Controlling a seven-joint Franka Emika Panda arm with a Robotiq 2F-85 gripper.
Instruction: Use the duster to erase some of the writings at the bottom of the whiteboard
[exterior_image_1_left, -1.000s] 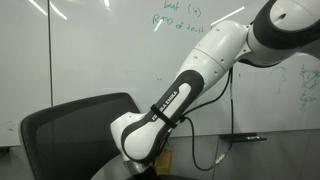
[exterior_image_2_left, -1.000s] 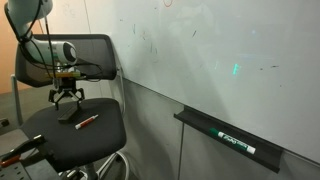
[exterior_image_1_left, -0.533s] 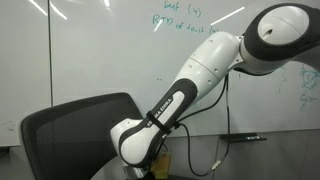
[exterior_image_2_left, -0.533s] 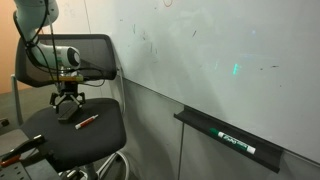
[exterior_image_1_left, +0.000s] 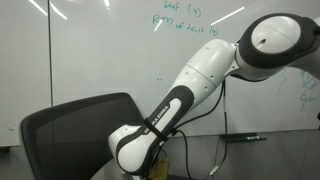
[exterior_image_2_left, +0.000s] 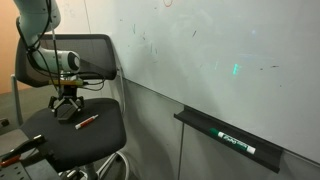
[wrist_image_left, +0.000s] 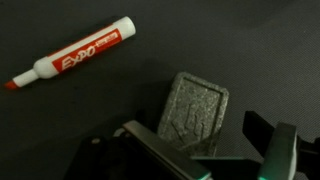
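My gripper's fingers reach down to the black seat on either side of its near end (wrist_image_left: 194, 138), so it is now time to close on the duster (wrist_image_left: 196, 108).
The duster (wrist_image_left: 196, 108), a dark grey felt block, lies flat on the black chair seat (exterior_image_2_left: 90, 140). My gripper (wrist_image_left: 195, 130) hangs open just above it, one finger on each side and nothing held. In an exterior view the gripper (exterior_image_2_left: 67, 104) hovers low over the back of the seat. The whiteboard (exterior_image_2_left: 200, 45) fills the wall beside the chair. Faint teal writings (exterior_image_1_left: 308, 88) sit low on the whiteboard (exterior_image_1_left: 90, 50), below larger green lines of words (exterior_image_1_left: 180, 20). In that view the arm (exterior_image_1_left: 185, 95) hides the gripper.
A red Expo marker (wrist_image_left: 75, 55) lies on the seat beside the duster, also seen as a marker (exterior_image_2_left: 87, 122) in an exterior view. The chair backrest (exterior_image_1_left: 70, 125) stands close to the arm. A narrow ledge (exterior_image_2_left: 225, 140) runs along the board's lower edge.
The arm has bent lower, and the open gripper has come down a little closer to the duster on the seat. Nothing was grasped.
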